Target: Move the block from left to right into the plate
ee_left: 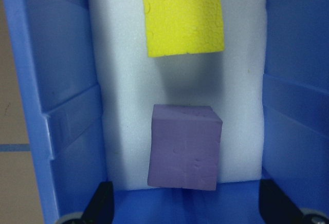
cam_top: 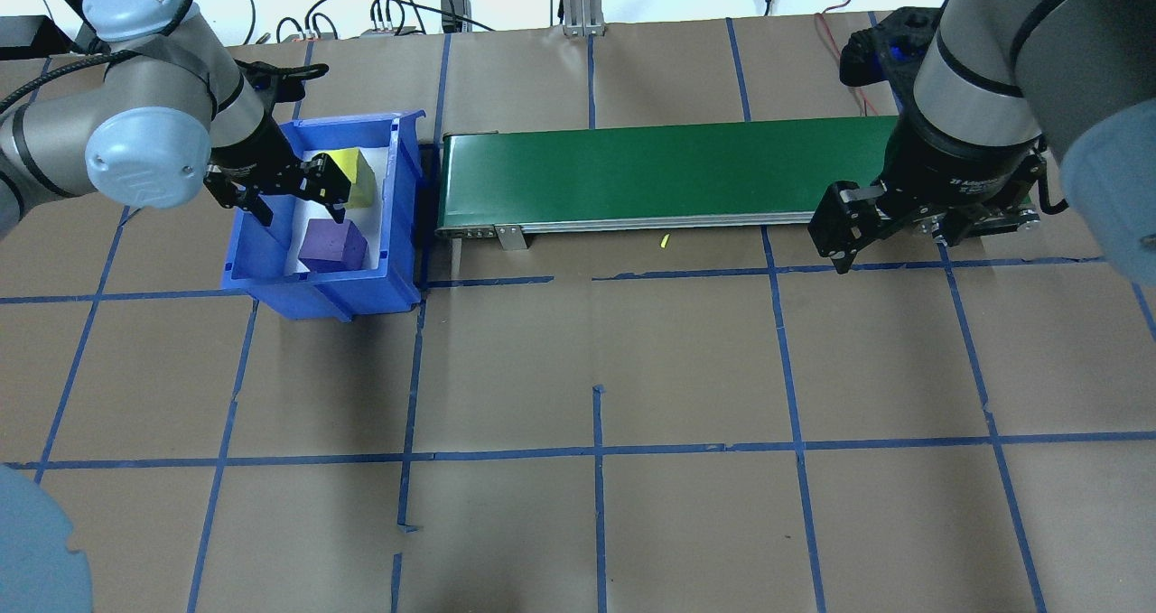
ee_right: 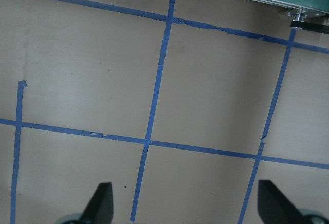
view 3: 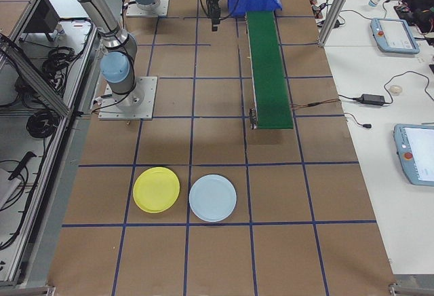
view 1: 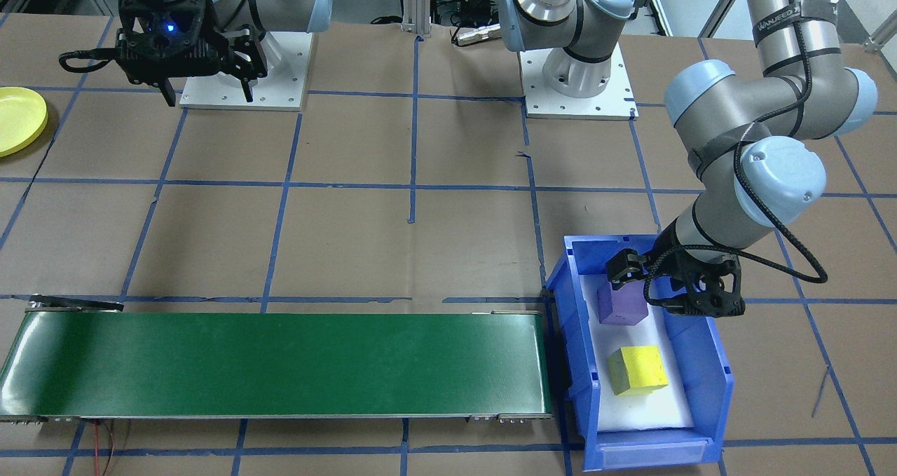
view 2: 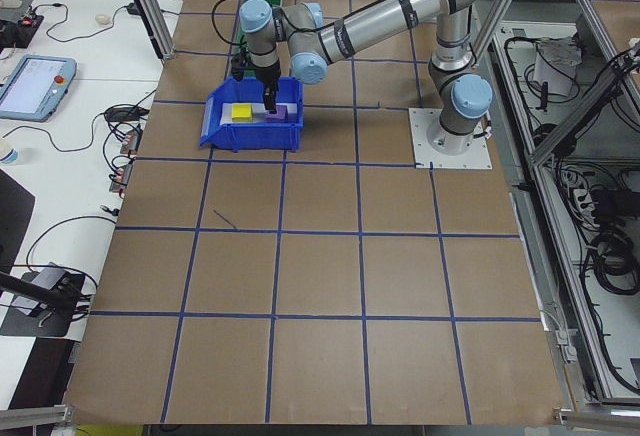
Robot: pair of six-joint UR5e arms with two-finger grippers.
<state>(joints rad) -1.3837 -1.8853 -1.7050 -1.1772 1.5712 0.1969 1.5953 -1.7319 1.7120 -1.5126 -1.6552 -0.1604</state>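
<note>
My left gripper grabs the opposite sides of the purple foam block next, to bring the purple foam block to the green surface.
Two foam blocks lie in the blue bin (view 1: 709,364): a purple block (view 1: 621,304) (cam_top: 332,243) (ee_left: 185,147) and a yellow block (view 1: 636,369) (cam_top: 354,175) (ee_left: 184,16). My left gripper (cam_top: 293,199) (ee_left: 185,209) hangs open over the bin, just above the purple block, and holds nothing. The yellow plate (view 1: 17,118) (view 3: 156,189) lies flat at the far end of the table on my right side. My right gripper (view 1: 207,92) (cam_top: 890,241) (ee_right: 185,209) is open and empty above bare table, near the right end of the conveyor.
A long green conveyor belt (view 1: 280,364) (cam_top: 668,171) runs from the bin toward my right side. A light blue plate (view 3: 212,198) lies beside the yellow one. Blue tape lines grid the brown table top.
</note>
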